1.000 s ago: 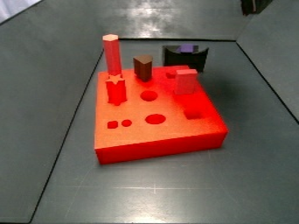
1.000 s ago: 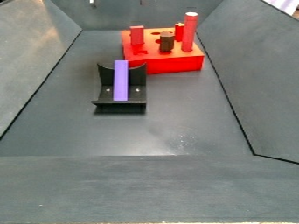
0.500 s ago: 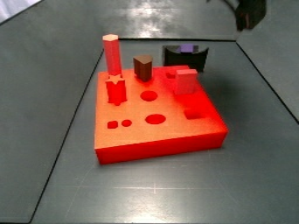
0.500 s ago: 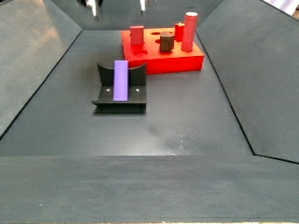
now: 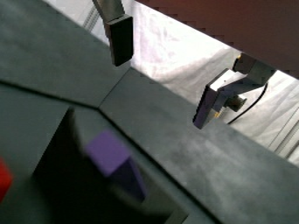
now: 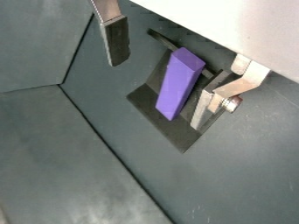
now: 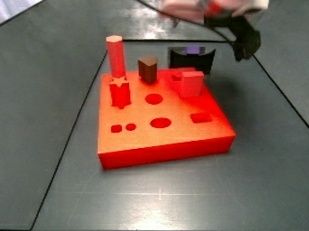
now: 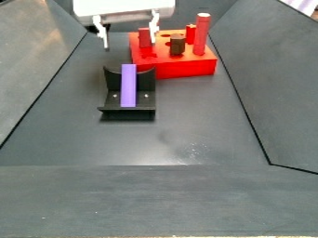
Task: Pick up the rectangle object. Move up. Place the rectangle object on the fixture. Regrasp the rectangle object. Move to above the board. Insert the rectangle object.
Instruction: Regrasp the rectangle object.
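Note:
The rectangle object needs to go into the board [image 7: 163, 126], so my gripper will grab it by its long sides next.
The rectangle object [image 8: 128, 85] is a blue-purple block lying lengthwise on the black fixture [image 8: 125, 104]; both wrist views show it too [image 6: 179, 83] [image 5: 111, 152]. My gripper [image 8: 126, 39] hangs open above the fixture's far end. Its silver fingers [image 6: 115, 39] stand wide apart, with nothing between them. In a wrist view the block lies below the gap of the gripper [image 6: 162, 74]. The red board [image 7: 163, 126] sits just beyond the fixture [image 7: 193, 60]. In one side view the gripper [image 7: 239, 41] is at the top, just left of the middle, above the fixture.
On the board [image 8: 180, 63] stand a tall red peg [image 7: 115, 56], a dark brown block [image 7: 147, 69] and a red square peg [image 7: 190, 84]. Sloping dark walls [image 8: 44, 65] enclose the grey floor [image 8: 187, 139] on both sides.
The gripper has come down into both side views from above and now hangs open over the fixture. The block, fixture and board have not moved.

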